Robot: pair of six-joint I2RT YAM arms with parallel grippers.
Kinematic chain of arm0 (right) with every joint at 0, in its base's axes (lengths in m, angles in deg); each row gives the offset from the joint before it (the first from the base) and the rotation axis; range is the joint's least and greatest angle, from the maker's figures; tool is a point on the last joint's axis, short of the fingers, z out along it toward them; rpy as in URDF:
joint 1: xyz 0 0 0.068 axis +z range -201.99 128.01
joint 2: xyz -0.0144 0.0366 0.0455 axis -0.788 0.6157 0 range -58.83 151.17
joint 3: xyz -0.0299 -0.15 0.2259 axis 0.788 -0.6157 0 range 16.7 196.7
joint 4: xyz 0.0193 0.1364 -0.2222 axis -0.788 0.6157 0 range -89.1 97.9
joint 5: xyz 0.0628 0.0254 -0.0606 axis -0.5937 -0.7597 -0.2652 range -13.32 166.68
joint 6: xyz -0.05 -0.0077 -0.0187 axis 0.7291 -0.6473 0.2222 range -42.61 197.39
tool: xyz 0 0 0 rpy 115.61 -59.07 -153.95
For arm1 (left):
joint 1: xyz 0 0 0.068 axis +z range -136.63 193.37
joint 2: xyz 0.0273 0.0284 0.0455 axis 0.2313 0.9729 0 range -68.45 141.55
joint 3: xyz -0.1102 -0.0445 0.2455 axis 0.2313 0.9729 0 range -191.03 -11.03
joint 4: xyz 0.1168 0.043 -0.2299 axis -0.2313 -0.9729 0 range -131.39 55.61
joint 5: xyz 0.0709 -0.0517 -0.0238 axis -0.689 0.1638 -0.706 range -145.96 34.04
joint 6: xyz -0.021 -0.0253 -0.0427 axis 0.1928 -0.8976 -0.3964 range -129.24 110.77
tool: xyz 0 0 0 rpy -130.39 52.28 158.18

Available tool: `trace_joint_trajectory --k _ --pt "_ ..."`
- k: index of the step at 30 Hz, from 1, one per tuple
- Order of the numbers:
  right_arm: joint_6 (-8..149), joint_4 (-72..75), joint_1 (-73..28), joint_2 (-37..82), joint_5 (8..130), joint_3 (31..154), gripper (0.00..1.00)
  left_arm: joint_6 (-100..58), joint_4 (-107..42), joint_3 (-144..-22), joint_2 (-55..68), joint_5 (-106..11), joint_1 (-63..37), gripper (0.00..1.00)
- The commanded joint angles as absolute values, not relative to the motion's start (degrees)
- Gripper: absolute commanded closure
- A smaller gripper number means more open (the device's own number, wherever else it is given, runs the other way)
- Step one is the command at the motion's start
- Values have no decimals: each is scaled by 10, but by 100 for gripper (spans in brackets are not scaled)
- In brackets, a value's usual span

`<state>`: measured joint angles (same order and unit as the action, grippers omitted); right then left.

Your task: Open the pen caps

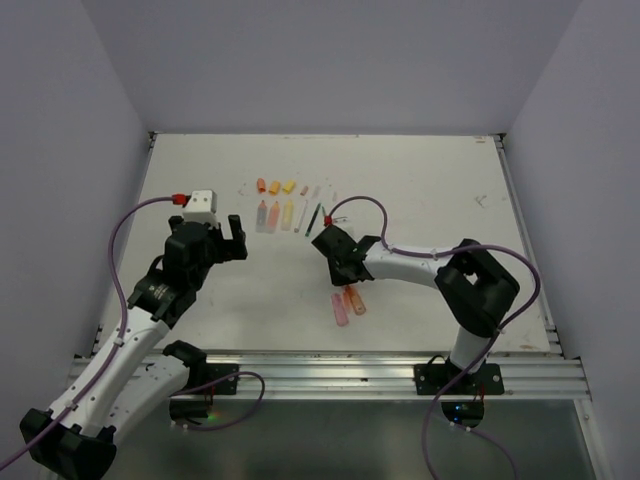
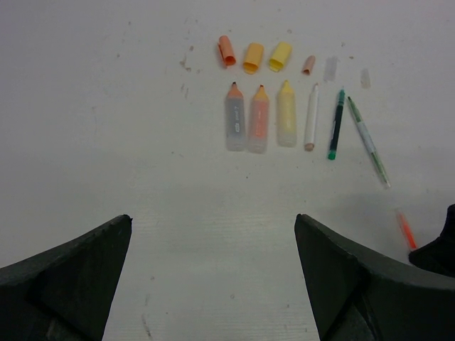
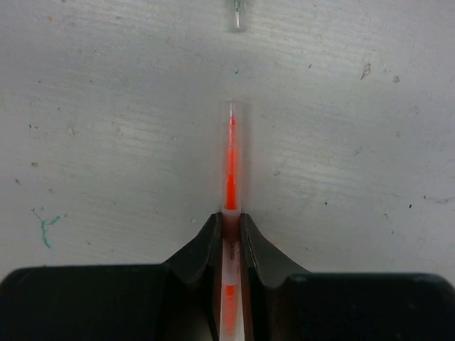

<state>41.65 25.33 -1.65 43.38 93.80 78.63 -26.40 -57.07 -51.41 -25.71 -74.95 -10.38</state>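
My left gripper grabs the thin orange pen by the end of its body opposite the clear cap next, which leaves the cap free to open.
Several loose pen caps (image 2: 253, 57) lie in a row at the far side of the table, orange, yellow and small pale ones. Just below them lie the uncapped pens (image 2: 259, 119), chunky highlighters and thin ones. My right gripper (image 3: 229, 217) is shut on a thin orange pen (image 3: 231, 153) low over the table. That pen's clear cap (image 3: 233, 117) still covers its tip. It also shows in the left wrist view as the thin orange pen (image 2: 406, 229). My left gripper (image 2: 213, 217) hangs open and empty, short of the pen row. In the top view the right gripper (image 1: 325, 243) sits right of the left gripper (image 1: 212, 240).
A pink highlighter (image 1: 339, 309) and an orange highlighter (image 1: 354, 300) lie side by side under the right arm, near the front of the table. The end of a green pen (image 3: 237, 14) lies just beyond the held pen's tip. Walls enclose the table (image 1: 430, 190).
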Motion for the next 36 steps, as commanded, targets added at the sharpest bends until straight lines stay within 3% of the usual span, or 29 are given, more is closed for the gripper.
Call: trace_joint_trajectory --k 1,12,22,36 --pt "432 236 -14 375 940 778 100 -290 -534 -520 -246 -657 -99 0" --pt "438 101 -13 179 928 694 100 -473 -285 -428 -212 -373 -110 1" --pt "395 35 -14 89 993 656 100 -503 -166 -384 -166 -438 -251 9" --pt "335 13 -14 81 980 633 100 -473 -119 -421 -54 -496 -326 25"
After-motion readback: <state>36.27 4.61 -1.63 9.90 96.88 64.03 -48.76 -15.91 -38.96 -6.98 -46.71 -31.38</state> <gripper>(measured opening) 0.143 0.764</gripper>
